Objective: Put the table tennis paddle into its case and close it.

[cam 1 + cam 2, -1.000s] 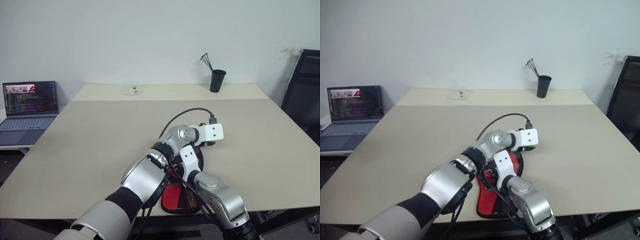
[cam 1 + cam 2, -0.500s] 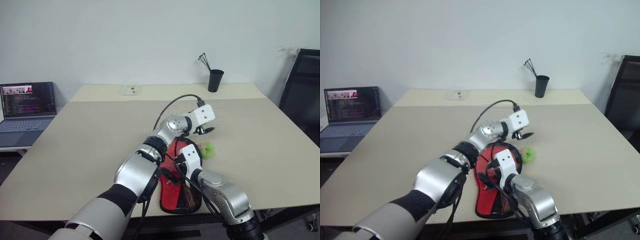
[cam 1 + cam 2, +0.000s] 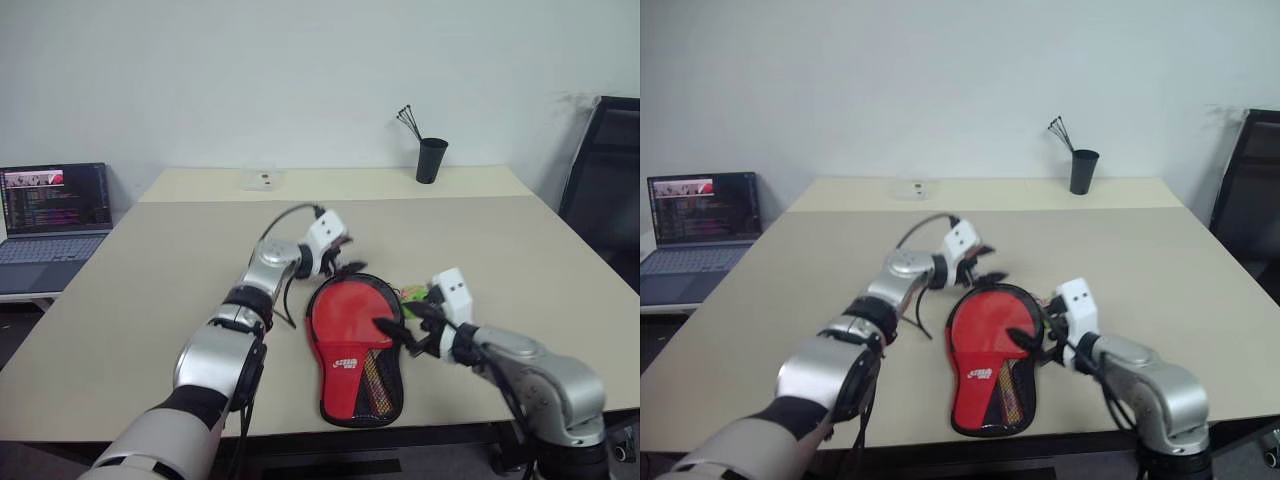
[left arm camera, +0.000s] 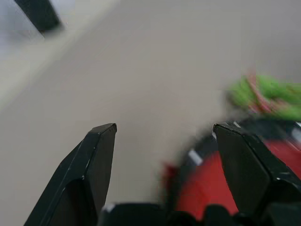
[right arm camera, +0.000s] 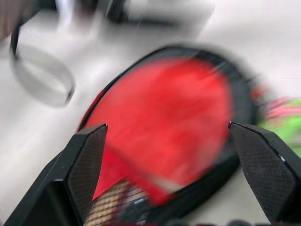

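My right gripper grabs the zipper by its fluffy green pull tag [image 3: 413, 295] next, to zip the case [image 3: 350, 335] shut around the paddle.
The case [image 3: 350, 335] lies flat near the table's front edge, its red logo side up, black mesh toward the narrow near end. A green pull tag [image 3: 412, 295] sticks out at its right rim. The table tennis paddle is hidden. My left gripper [image 3: 345, 267] hovers open and empty at the case's far left rim; its wrist view shows the red edge [image 4: 202, 188] and the green tag [image 4: 263, 94] past the fingers. At the case's right side, above the rim, my right gripper [image 3: 405, 325] is open, with nothing between the fingers [image 5: 84, 155].
The beige table [image 3: 170, 300] stretches far back. A black cup with sticks [image 3: 431, 160] and a small clear box [image 3: 262, 180] stand at its far edge. An open laptop [image 3: 55, 215] sits on a side stand to the left; a black chair [image 3: 605, 190] is at the right.
Both arms have swung apart off the case: the left to the left, the right to the right and up. The case now lies uncovered. Both grippers stayed open.
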